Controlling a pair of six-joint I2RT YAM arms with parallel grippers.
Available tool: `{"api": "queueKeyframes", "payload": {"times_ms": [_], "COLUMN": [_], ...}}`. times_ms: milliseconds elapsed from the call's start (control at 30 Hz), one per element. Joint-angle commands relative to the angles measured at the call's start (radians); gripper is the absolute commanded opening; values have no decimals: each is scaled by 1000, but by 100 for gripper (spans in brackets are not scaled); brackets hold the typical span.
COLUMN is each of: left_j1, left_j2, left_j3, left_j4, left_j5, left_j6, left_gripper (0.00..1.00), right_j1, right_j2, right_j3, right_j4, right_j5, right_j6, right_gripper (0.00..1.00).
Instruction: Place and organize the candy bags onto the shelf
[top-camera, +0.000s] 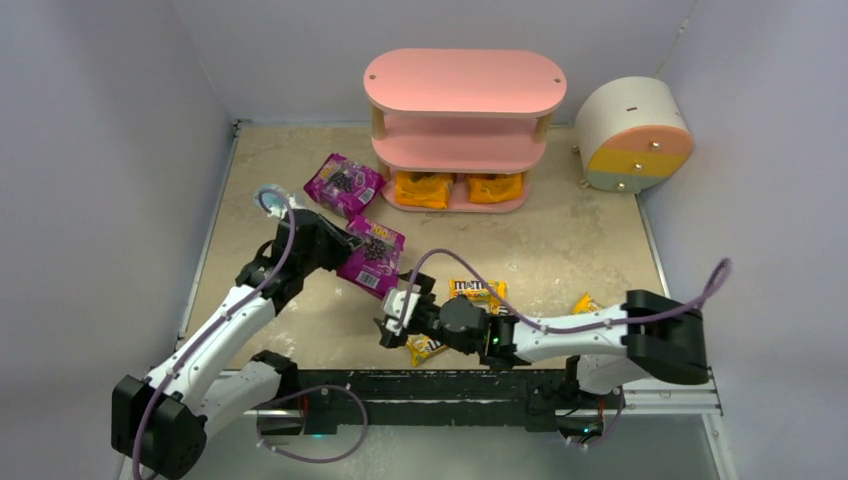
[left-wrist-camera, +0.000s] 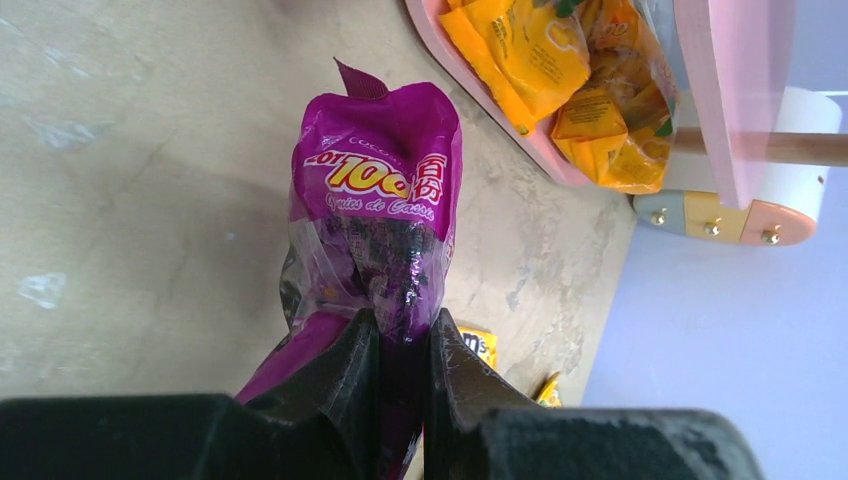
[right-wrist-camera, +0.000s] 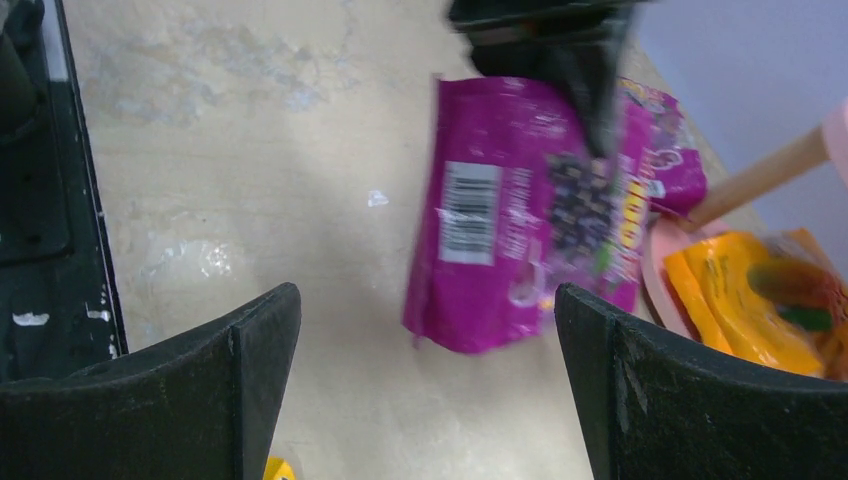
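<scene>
The right gripper grabs the held magenta candy bag by its bottom edge next, which leaves its opposite end free to enter the shelf.
My left gripper is shut on the edge of a large magenta bag and holds it over the table; the left wrist view shows the bag pinched between the fingers. A second magenta bag lies left of the pink shelf. Two orange bags sit on its bottom tier. My right gripper is open and empty, facing the held bag. Four yellow M&M's packets lie on the table by the right arm.
A round cream drawer unit stands right of the shelf. A small pale blue-white camera mount sits on the left arm. Walls close the table at the left, back and right.
</scene>
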Motion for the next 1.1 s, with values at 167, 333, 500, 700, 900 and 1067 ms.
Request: {"api": "queueKeyframes", "payload": {"times_ms": [167, 333, 500, 700, 900, 1067], "left_j1": [-155, -284, -369, -425, -444, -452], "left_j2": [69, 0, 19, 30, 0, 11], "left_j3": [169, 94, 114, 126, 93, 97], "left_j4": [46, 83, 71, 39, 33, 29], "left_j5": [-139, -256, -299, -342, -388, -405], "left_j6": [-164, -285, -321, -344, -404, -409], "left_gripper": [0, 0, 0, 0, 0, 0], "right_j1": [32, 31, 31, 30, 30, 30], "right_j2": [168, 215, 269, 269, 270, 295], "right_j3": [70, 90, 124, 113, 82, 80], "right_j4": [205, 154, 128, 134, 188, 233], "right_j5": [126, 209, 302, 480, 571, 587], "right_j6": [-138, -158, -168, -189, -178, -172], "right_gripper": [98, 98, 98, 98, 98, 98]}}
